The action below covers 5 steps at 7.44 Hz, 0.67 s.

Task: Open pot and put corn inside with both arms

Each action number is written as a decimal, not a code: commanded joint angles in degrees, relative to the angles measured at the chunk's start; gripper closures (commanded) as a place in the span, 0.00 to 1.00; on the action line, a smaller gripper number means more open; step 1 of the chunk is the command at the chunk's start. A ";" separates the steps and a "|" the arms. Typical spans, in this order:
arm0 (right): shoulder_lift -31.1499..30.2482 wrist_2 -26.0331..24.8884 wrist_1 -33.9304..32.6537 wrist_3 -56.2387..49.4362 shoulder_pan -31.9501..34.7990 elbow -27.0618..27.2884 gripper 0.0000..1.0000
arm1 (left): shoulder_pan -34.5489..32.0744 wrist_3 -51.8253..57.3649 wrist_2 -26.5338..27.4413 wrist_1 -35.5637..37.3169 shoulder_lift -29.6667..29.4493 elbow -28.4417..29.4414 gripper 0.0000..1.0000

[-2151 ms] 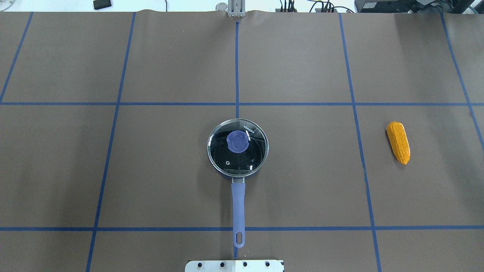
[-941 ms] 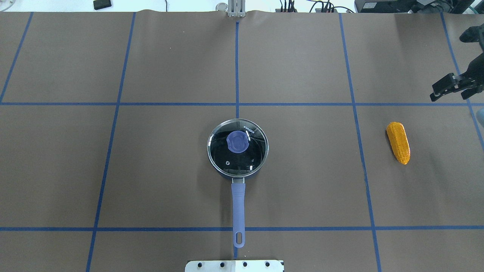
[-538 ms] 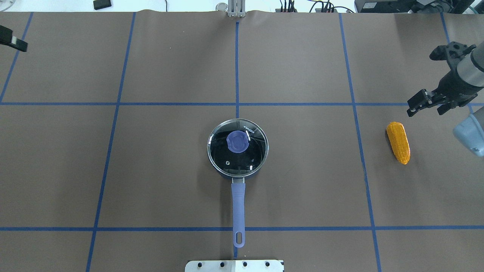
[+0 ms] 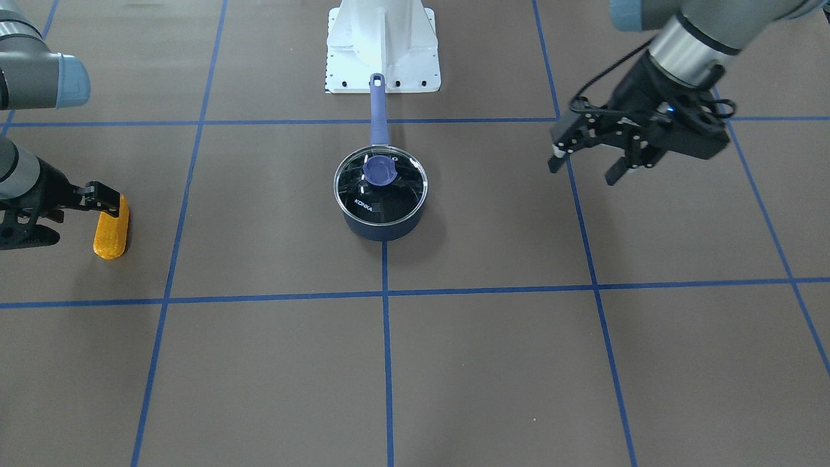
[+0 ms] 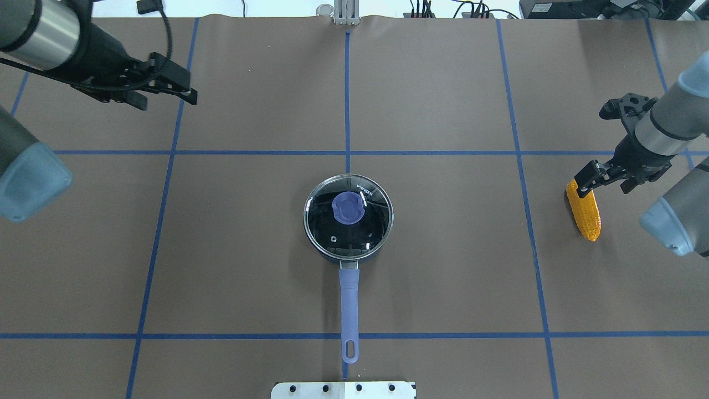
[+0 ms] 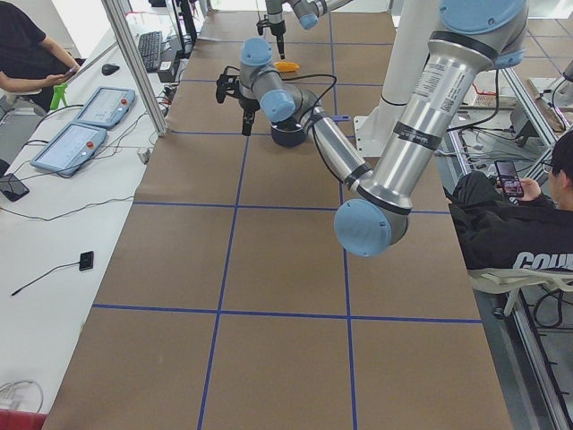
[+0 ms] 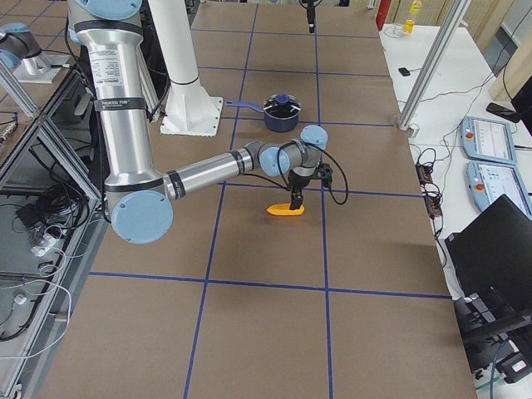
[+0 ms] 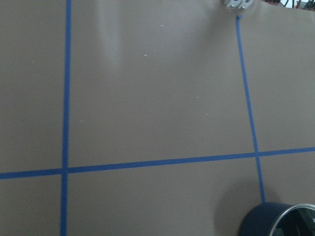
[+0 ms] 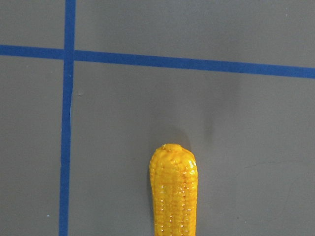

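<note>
Next, my right gripper grabs the corn by its opposite end [image 4: 123, 205], so that the corn's nubbed tip [image 4: 109, 253] stays free to enter the navy pot.
The navy pot [image 5: 348, 252] stands at the table's middle with its glass lid [image 5: 365, 233] and purple knob [image 5: 348, 207] on, its handle [image 5: 349, 307] pointing at the robot's base. It also shows in the front view [image 4: 380, 224] and at the left wrist view's bottom right corner [image 8: 266, 219]. The orange-yellow corn [image 5: 586, 216] lies on the table to the right, also in the right wrist view [image 9: 173, 189]. My right gripper [image 5: 605, 184] is open and empty, just over the corn's far end. My left gripper [image 5: 163, 101] is open and empty, raised over the far left, well apart from the pot.
The brown table cover carries a grid of blue tape lines [image 5: 347, 152]. The robot's white base plate [image 5: 343, 389] is at the near edge, just behind the pot's handle. A metal post [image 5: 346, 11] stands at the far edge. Operators sit beside the table [image 6: 510, 224].
Both arms have come into view. The right gripper moved in from the right edge, down toward the corn's far end. The left arm swung in from the far left. Pot and corn have not moved.
</note>
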 commanded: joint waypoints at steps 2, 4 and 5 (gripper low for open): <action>-3.64 -2.07 13.16 0.13 -2.51 -5.94 0.00 | 10.26 -8.49 7.75 8.98 -9.78 -1.75 0.03; -4.36 -1.80 17.63 1.18 -2.60 -8.18 0.00 | 13.00 -10.10 10.40 8.98 -10.42 -1.13 0.03; -4.27 -1.19 17.72 1.97 -2.68 -7.92 0.00 | 13.97 -10.19 11.64 8.98 -10.42 -0.95 0.03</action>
